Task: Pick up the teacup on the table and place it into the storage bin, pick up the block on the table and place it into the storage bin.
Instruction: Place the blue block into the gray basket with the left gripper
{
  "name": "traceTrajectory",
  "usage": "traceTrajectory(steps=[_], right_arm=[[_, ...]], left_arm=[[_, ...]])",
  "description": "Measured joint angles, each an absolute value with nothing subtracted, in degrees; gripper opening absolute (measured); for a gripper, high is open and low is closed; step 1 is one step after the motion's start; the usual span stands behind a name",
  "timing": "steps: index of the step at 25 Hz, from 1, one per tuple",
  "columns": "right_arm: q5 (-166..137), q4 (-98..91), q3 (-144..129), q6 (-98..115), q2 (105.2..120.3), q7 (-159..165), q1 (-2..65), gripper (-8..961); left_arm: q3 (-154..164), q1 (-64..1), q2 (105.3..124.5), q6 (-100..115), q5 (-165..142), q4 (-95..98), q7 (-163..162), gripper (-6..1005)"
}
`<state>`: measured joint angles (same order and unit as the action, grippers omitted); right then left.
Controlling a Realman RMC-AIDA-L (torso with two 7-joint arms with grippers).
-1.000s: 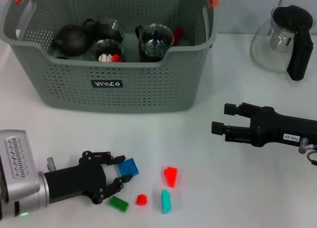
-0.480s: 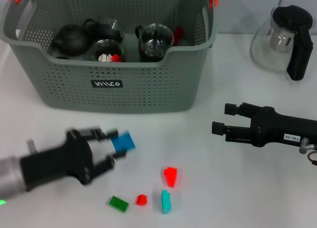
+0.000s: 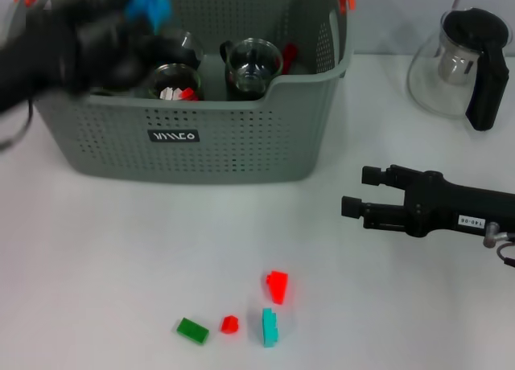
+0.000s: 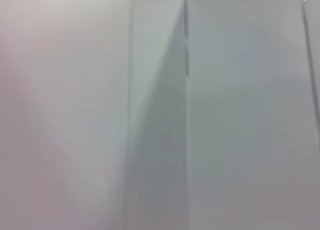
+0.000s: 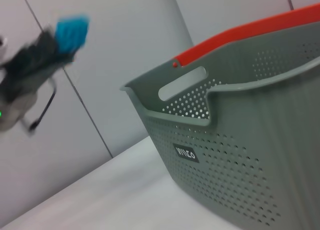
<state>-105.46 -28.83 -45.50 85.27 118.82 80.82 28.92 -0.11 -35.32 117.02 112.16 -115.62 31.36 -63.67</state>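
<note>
The blue block (image 3: pixel 150 2) is still high up beside the bin, so it's too early to let go. My left gripper should keep hold of the block and first move about 15 cm across, over the bin, and about 5 cm down.
The grey perforated storage bin (image 3: pixel 241 137) stands at the back left, and the right wrist view shows it too (image 5: pixel 240 155). Two glass teacups (image 3: pixel 253 63) stand inside it beside dark teapots (image 3: pixel 117 64). My left gripper (image 3: pixel 138 18) is blurred with motion high up beside the bin, shut on a blue block (image 3: pixel 150 2). The right wrist view also catches that blue block (image 5: pixel 71 32), held high in the air. My right gripper (image 3: pixel 356 191) hovers open and empty over the table, to the right of the bin. The left wrist view shows only a blank wall.
Loose blocks lie on the table near the front: a green one (image 3: pixel 192 330), a small red one (image 3: pixel 230 324), a teal one (image 3: pixel 269 326) and a larger red one (image 3: pixel 278 285). A glass teapot with a black handle (image 3: pixel 459 64) stands at the back right.
My left gripper lifted the blue block off the table and swung it up and back to beside the bin. The right arm has barely moved.
</note>
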Motion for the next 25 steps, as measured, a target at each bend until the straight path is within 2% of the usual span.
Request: traceTrajectory(steps=[3, 9, 17, 25], right_arm=[[-105.47, -28.96, -45.46, 85.33, 118.83, 80.84, 28.92, 926], [-105.47, -28.91, -45.45, 85.09, 118.83, 80.89, 29.14, 926], [-105.47, -29.16, -45.43, 85.20, 118.91, 80.92, 29.27, 926], [-105.47, -29.24, -45.47, 85.16, 118.96, 80.94, 29.27, 926]], left_arm=[[1.05, -39.84, 115.92, 104.22, -113.96, 33.20, -70.81, 407], [17.32, -43.05, 115.93, 85.88, -114.32, 42.79, -87.32, 409], [39.70, -40.56, 119.80, 68.44, -128.06, 58.97, -100.58, 411], [45.58, -40.87, 122.23, 59.62, -135.79, 59.26, -107.02, 414]])
